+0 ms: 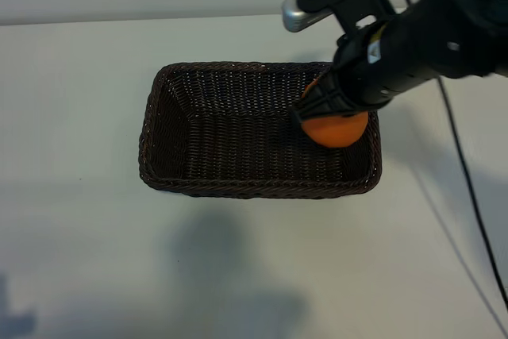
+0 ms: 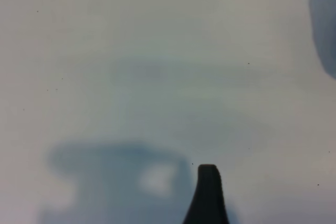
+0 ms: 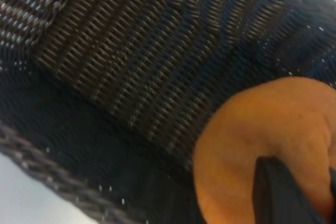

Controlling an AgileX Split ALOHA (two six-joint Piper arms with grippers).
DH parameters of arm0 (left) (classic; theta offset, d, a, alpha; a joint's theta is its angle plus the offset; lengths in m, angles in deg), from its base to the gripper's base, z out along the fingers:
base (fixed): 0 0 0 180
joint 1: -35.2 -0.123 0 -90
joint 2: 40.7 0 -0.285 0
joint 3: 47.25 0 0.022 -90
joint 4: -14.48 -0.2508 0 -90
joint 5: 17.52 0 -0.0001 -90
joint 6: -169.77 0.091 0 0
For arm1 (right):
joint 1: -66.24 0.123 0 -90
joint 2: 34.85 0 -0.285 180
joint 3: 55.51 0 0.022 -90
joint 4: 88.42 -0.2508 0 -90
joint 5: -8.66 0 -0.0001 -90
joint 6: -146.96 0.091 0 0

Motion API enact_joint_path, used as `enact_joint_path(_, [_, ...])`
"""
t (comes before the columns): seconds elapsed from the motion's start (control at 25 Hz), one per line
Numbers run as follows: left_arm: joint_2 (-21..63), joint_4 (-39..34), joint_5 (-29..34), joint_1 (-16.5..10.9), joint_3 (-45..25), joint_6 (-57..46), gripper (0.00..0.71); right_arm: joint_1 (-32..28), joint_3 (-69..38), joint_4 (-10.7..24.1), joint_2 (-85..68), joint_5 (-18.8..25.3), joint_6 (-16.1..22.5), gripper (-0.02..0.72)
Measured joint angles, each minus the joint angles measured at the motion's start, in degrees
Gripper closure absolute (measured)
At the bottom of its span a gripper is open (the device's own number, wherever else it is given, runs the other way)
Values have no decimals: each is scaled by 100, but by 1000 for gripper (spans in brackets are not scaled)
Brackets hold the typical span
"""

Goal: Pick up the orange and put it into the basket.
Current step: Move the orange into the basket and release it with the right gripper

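Observation:
The orange hangs high above the basket's bottom, so my right gripper should keep holding the orange (image 1: pixel 340 129) until I lower it onto the basket's bottom.
The orange (image 1: pixel 340 129) hangs over the right end of the basket (image 1: pixel 254 189), a dark brown wicker one in the middle of the white table. My right gripper (image 1: pixel 319 110) comes in from the upper right and is shut on the orange. In the right wrist view the orange (image 3: pixel 247 135) sits against a dark finger (image 3: pixel 278 195), with the basket's woven wall (image 3: pixel 131 66) close behind it. Whether the fruit touches the basket floor I cannot tell. The left arm is outside the exterior view; its wrist view shows one dark finger (image 2: pixel 208 195) over bare table, the gripper open and holding nothing.
The white table (image 1: pixel 79 260) surrounds the basket on all sides. A black cable (image 1: pixel 468 188) trails from the right arm down the right side. The right arm's body covers the basket's far right corner.

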Motion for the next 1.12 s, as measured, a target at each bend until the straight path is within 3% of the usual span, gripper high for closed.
enact_joint_path(0.44, [0,0,0,0,0,0,118,0,1139,-189,1167,535,-215,604])
enact_joint_path(1.12, [0,0,0,0,0,0,118,0,1164,-189,2101,435,-301,606])
